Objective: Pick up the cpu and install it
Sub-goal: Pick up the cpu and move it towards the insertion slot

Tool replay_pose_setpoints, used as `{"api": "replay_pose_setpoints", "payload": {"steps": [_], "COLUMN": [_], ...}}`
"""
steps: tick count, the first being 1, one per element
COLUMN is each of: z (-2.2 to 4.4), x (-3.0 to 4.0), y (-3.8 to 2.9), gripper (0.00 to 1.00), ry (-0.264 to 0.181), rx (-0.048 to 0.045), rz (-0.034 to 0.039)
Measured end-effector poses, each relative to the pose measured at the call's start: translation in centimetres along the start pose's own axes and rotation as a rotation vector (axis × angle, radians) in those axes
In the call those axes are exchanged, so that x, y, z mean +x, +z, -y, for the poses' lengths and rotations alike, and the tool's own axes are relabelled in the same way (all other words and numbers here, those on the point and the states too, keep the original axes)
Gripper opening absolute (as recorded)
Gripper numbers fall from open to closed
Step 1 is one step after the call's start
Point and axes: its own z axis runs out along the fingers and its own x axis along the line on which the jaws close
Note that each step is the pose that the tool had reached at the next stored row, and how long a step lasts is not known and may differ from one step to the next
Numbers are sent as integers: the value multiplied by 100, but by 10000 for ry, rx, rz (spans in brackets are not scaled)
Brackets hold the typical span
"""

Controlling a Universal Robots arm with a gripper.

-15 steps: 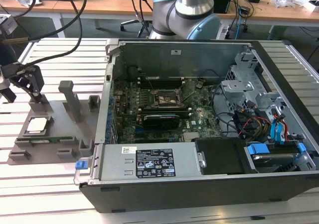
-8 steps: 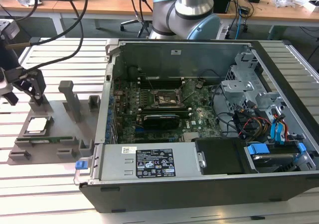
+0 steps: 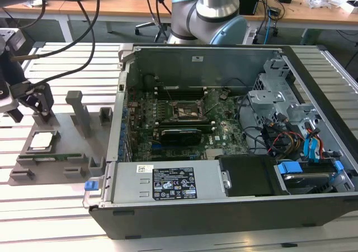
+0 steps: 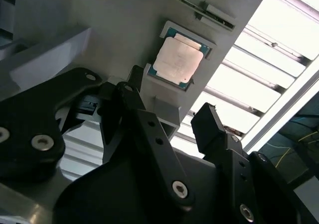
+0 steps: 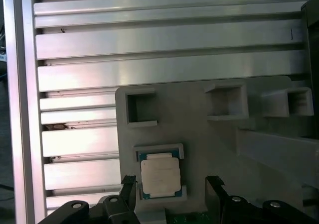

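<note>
My gripper takes hold of the cpu's two open side edges next, since the holder's brackets wrap the cpu's other two edges.
The cpu (image 3: 44,140) is a small square chip with a pale silver top. It lies flat in a recess of the grey holder plate (image 3: 61,151) at the exterior view's left, outside the computer case. In both wrist views the cpu (image 4: 178,59) (image 5: 160,175) sits in its framed pocket. My gripper (image 3: 29,105) hangs just above the holder, close over the chip. It is open, and its black fingers (image 5: 128,185) stand apart on either side of the cpu with nothing between them. In the second wrist view the gripper (image 4: 172,117) is short of the chip and not touching it.
The open computer case (image 3: 224,207) lies to the exterior view's right of the holder. Its motherboard carries the dark socket frame (image 3: 184,111) and a long black card (image 3: 180,134). Grey upright posts (image 3: 79,113) rise from the holder plate. Everything rests on a slatted aluminium table (image 5: 149,45).
</note>
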Motion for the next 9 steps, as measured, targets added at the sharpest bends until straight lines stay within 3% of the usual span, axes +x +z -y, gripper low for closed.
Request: {"api": "replay_pose_setpoints", "payload": {"steps": [1,2,6,9], "z": [1,1,2,3], "x": [-5,-6,-3,4], "y": [12,21,62,120], "gripper": [66,66,66,66], "ry": [-100,-236,-1096,-1316], "rx": [123,169,173,166], "rz": [8,7,0,-2]}}
